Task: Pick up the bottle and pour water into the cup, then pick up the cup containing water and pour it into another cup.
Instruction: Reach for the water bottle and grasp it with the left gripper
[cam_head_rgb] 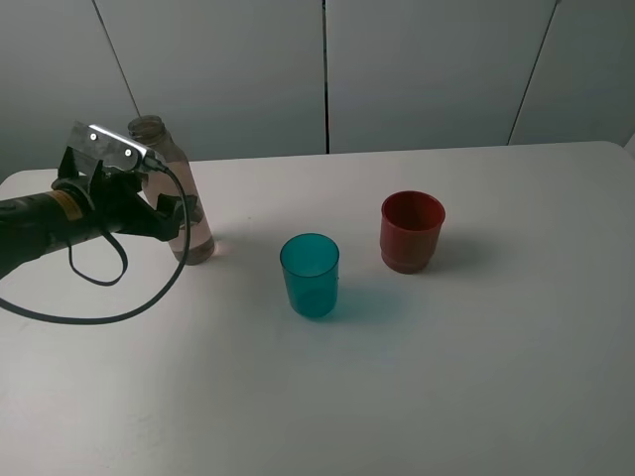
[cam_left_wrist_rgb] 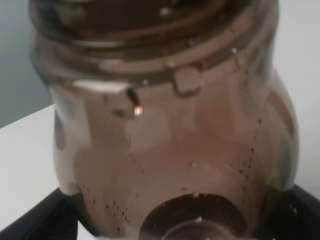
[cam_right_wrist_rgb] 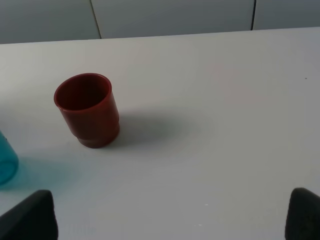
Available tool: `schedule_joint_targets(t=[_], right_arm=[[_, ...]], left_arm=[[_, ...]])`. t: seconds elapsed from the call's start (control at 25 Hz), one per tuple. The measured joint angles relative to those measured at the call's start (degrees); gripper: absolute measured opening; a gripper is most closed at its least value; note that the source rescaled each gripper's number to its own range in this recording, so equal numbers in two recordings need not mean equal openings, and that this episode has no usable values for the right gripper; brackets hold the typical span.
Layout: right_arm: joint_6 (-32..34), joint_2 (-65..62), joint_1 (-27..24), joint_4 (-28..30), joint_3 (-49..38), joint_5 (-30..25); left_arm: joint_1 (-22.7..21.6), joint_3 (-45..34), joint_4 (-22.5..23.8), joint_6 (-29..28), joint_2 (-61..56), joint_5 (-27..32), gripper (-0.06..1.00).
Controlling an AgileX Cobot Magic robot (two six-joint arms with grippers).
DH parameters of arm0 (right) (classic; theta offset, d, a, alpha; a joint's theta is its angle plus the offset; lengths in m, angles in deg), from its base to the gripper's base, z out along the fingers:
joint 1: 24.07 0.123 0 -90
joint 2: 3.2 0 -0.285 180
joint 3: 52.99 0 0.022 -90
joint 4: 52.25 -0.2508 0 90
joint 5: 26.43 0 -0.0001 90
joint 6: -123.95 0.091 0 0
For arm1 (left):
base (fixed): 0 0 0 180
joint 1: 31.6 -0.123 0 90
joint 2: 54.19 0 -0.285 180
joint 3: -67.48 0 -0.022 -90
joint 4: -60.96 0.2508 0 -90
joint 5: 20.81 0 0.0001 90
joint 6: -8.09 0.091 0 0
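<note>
My left gripper's fingers stop short of the bottle's far side (cam_head_rgb: pixel 202 230), so the gripper should move toward that side before it closes on the bottle.
The bottle (cam_head_rgb: pixel 185 193) stands upright at the table's left, clear, capless and holding water. My left gripper (cam_head_rgb: pixel 177 222) reaches in from the left at its lower half, jaws open with one finger on each side of it. In the left wrist view the bottle (cam_left_wrist_rgb: pixel 170 145) fills the frame, with the dark fingertips (cam_left_wrist_rgb: pixel 30 222) low in both corners. The teal cup (cam_head_rgb: pixel 310 276) stands mid-table, also seen as the teal cup (cam_right_wrist_rgb: pixel 6 161) at the right wrist view's edge. The red-brown cup (cam_head_rgb: pixel 412 231) stands to its right. My right gripper (cam_right_wrist_rgb: pixel 170 220) hovers open, well back from the red-brown cup (cam_right_wrist_rgb: pixel 90 111).
The white table (cam_head_rgb: pixel 466 377) carries only these three things. A black cable (cam_head_rgb: pixel 99 297) hangs in a loop from the left arm, above the tabletop. Grey wall panels (cam_head_rgb: pixel 427 69) run behind the table's far edge.
</note>
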Motion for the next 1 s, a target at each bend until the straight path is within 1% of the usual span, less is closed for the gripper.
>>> schedule_joint_targets(t=[0.28,0.52,0.76,1.0], right_arm=[[0.0,0.0,0.0,0.0,0.0,0.0],[0.0,0.0,0.0,0.0,0.0,0.0],[0.0,0.0,0.0,0.0,0.0,0.0],[0.0,0.0,0.0,0.0,0.0,0.0]], left_arm=[[0.0,1.63,1.48,-1.16,2.75,-0.29,0.97],[0.0,2.25,1.79,-1.46,3.66,-0.85,0.97],[1.34,4.2,2.18,-1.63,5.62,-0.85,0.97],[1.42,4.95,2.3,-1.63,5.74,-0.97,0.97]])
